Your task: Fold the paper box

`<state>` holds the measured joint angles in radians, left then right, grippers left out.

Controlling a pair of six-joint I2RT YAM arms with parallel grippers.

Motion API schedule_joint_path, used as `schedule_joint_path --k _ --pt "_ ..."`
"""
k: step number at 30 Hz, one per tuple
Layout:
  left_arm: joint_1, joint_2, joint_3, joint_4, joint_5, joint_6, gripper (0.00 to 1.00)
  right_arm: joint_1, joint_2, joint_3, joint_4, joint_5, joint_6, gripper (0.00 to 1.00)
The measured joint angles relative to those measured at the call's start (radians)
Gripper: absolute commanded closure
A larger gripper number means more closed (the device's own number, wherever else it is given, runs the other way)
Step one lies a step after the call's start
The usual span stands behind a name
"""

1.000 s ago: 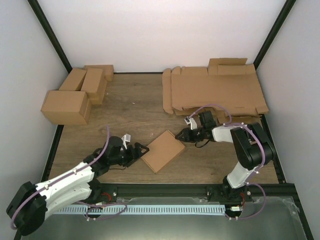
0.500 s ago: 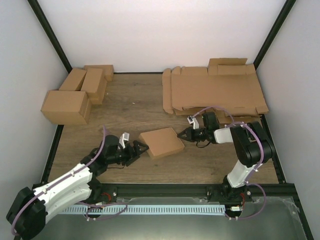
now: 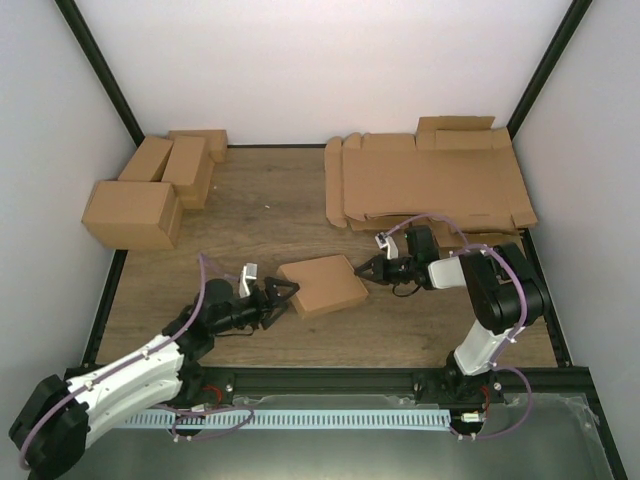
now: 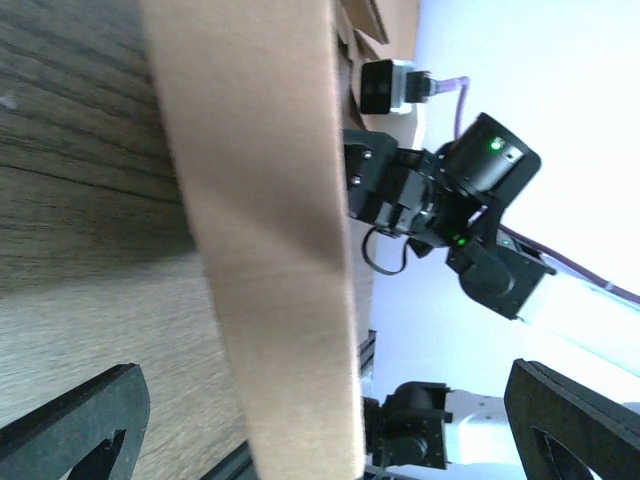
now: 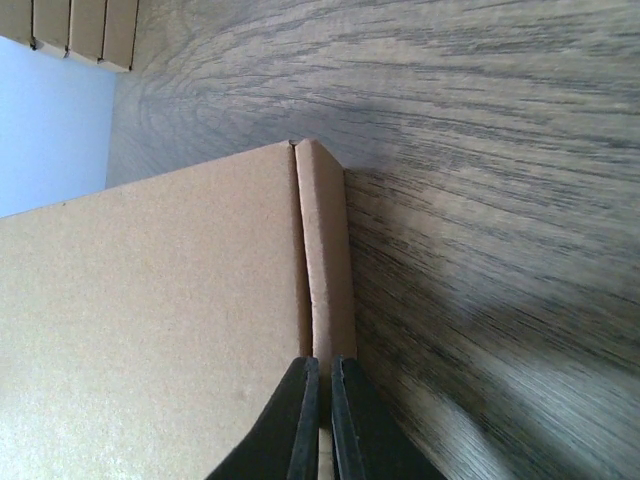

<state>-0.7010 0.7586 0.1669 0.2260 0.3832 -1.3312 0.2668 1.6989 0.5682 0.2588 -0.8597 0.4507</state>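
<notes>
The paper box is already folded shut and should be lifted, so my left gripper should next grab the paper box across its narrow end (image 3: 294, 298) (image 4: 304, 408).
The paper box (image 3: 322, 285), a closed flat brown carton, is tilted between both arms, its left end raised off the wooden table. My right gripper (image 3: 360, 271) is at its right edge. In the right wrist view its jaws (image 5: 321, 392) are pinched on the narrow side flap of the paper box (image 5: 150, 330). My left gripper (image 3: 286, 293) sits at the carton's left end, open wide. Seen from the left wrist, one long side of the paper box (image 4: 265, 230) runs between the spread fingers (image 4: 80, 425) without touching either, and the left gripper (image 4: 322, 380) holds nothing.
Several finished brown boxes (image 3: 150, 190) stand at the back left. A pile of flat brown sheets (image 3: 430, 185) lies at the back right, just behind the right arm. A black rail (image 3: 330, 380) runs along the table's near edge.
The box has swung from a diamond angle to lie more level and shifted left. The right gripper closed on its right edge. The left gripper opened fully and backed off slightly.
</notes>
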Motion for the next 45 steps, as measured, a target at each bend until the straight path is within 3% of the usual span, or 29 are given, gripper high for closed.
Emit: schedule_joint_path --k 4,7,12,15,19,23,26,29,34,37,45 --pt "-0.032 0.026 -0.008 0.090 -0.030 -0.042 0.03 0.000 0.000 0.000 -0.001 0.000 0.000 0.98" --pt "-0.033 0.084 -0.009 0.148 -0.039 -0.060 0.12 0.000 0.000 0.001 -0.004 -0.002 -0.001 0.97" --pt "-0.040 0.192 0.003 0.191 -0.032 -0.066 0.45 0.000 0.000 0.004 -0.012 -0.004 -0.005 0.94" --pt "-0.041 0.233 0.018 0.199 -0.026 -0.057 0.61 0.000 -0.004 0.005 -0.025 -0.006 -0.005 0.85" --pt "-0.036 0.246 0.058 0.151 -0.019 -0.032 0.72 -0.002 -0.031 0.005 -0.071 0.008 -0.010 0.75" --pt "0.013 0.249 0.115 0.095 0.027 0.013 0.73 -0.004 -0.124 0.007 -0.132 0.031 -0.018 0.59" --pt "0.092 0.261 0.168 0.071 0.093 0.061 0.73 -0.005 -0.215 0.026 -0.194 0.053 -0.023 0.35" --pt "0.179 0.293 0.254 0.004 0.187 0.143 0.73 -0.014 -0.312 0.049 -0.239 0.082 -0.021 0.17" --pt "0.312 0.353 0.429 -0.105 0.360 0.315 0.73 -0.047 -0.485 0.106 -0.306 0.108 0.008 0.09" --pt "0.368 0.375 0.476 -0.122 0.463 0.392 0.73 -0.073 -0.507 0.191 -0.369 0.100 0.023 0.09" --pt "0.399 0.432 0.602 -0.219 0.671 0.531 0.70 -0.176 -0.458 0.279 -0.401 -0.143 0.116 0.10"
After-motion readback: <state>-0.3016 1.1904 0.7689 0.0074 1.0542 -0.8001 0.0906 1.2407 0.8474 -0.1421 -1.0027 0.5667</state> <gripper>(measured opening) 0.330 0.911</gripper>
